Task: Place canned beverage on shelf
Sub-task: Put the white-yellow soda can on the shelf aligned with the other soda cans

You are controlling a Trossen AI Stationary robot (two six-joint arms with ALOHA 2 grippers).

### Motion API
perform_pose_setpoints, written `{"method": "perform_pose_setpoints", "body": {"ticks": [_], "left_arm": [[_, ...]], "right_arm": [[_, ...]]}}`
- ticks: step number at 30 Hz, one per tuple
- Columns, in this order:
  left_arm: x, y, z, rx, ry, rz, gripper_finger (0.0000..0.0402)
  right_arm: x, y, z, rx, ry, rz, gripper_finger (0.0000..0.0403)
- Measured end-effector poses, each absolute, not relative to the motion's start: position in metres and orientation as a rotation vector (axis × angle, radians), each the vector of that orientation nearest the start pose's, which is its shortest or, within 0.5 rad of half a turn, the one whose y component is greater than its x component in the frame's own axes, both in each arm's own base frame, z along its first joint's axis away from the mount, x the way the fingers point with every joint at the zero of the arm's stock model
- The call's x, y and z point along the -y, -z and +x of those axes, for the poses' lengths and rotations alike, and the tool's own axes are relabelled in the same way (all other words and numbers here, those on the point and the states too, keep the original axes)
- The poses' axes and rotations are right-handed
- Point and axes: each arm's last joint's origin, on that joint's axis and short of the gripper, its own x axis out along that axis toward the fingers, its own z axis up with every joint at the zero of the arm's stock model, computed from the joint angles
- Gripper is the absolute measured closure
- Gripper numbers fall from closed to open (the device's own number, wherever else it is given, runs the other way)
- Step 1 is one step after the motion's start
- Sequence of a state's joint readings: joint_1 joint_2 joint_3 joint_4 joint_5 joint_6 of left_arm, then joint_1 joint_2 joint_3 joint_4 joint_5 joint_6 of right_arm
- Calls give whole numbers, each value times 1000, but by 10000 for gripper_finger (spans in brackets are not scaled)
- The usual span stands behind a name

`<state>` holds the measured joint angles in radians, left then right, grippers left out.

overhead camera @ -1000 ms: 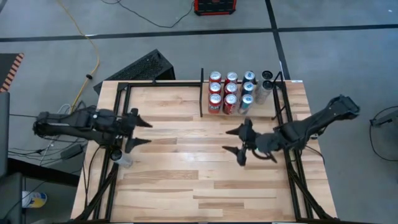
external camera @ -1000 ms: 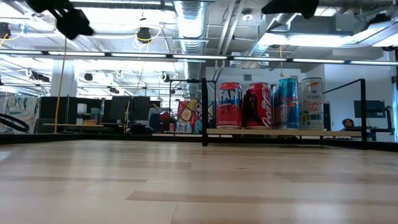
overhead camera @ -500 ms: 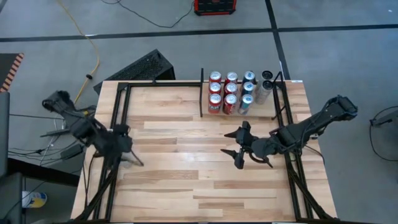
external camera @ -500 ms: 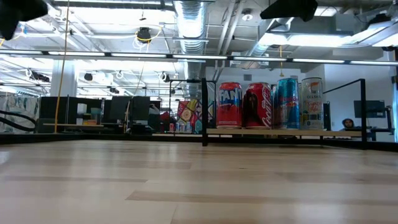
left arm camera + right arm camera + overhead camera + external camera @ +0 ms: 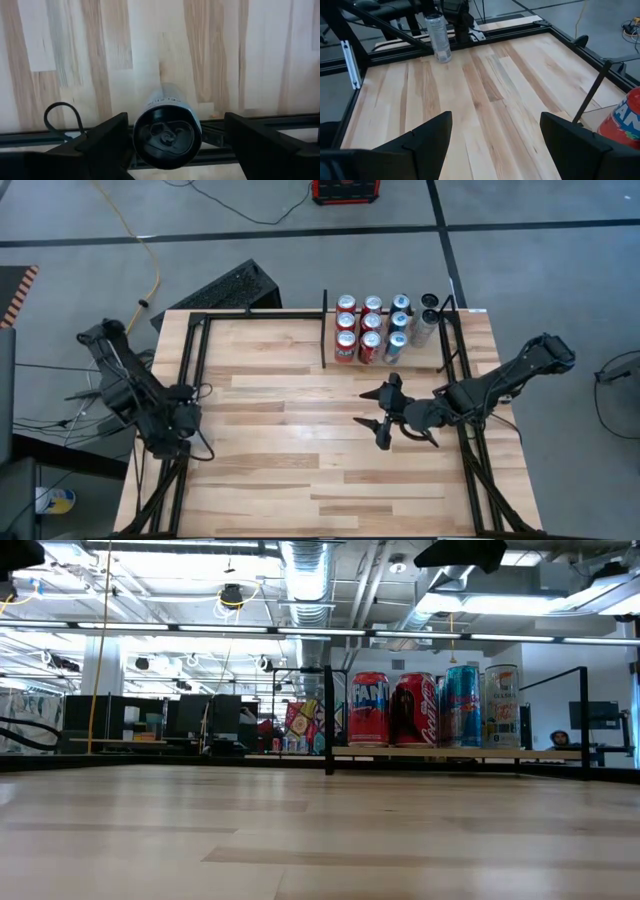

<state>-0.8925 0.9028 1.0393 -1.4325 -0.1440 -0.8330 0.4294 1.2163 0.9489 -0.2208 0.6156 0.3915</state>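
The left gripper's fingers are above the white-yellow can's top with gaps beside it, so they would miss if they closed now. The left gripper will first go lower.
A slim pale can [image 5: 167,134] with a black top stands upright on its base near the table's left edge, also seen in the right wrist view [image 5: 438,37]. My left gripper [image 5: 176,119] points down over it, open, one finger on each side of the can and apart from it. In the high view the left gripper [image 5: 170,440] hides the can. My right gripper [image 5: 385,420] hovers open over the table's right half, holding nothing. The shelf [image 5: 420,356] at the far right holds several cans [image 5: 370,330].
A black tube frame [image 5: 186,370] runs along the table's left edge beside the can, with a cable loop [image 5: 62,117] near it. A thin black divider bar [image 5: 323,330] bounds the shelf's left side. Bare wood [image 5: 290,430] lies between the two arms.
My left gripper has swung from over the table toward its left and near edges and tipped from nearly level to pointing down, ending astride the standing can. The can has stayed in place.
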Motion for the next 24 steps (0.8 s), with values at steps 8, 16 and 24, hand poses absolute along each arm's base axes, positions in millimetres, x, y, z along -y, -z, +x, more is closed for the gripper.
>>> {"method": "perform_pose_setpoints", "body": {"ticks": [8,16,24], "left_arm": [[89,-310,73,-1297,93,-62,86],[87,-308,69,-1336,45,-70,86],[90,-282,70,-1412,29,-69,86]], "right_arm": [[-93,-301,244,-376,273,138,76],[-93,-301,244,-376,274,138,76],[-93,-301,245,-376,277,138,76]]}}
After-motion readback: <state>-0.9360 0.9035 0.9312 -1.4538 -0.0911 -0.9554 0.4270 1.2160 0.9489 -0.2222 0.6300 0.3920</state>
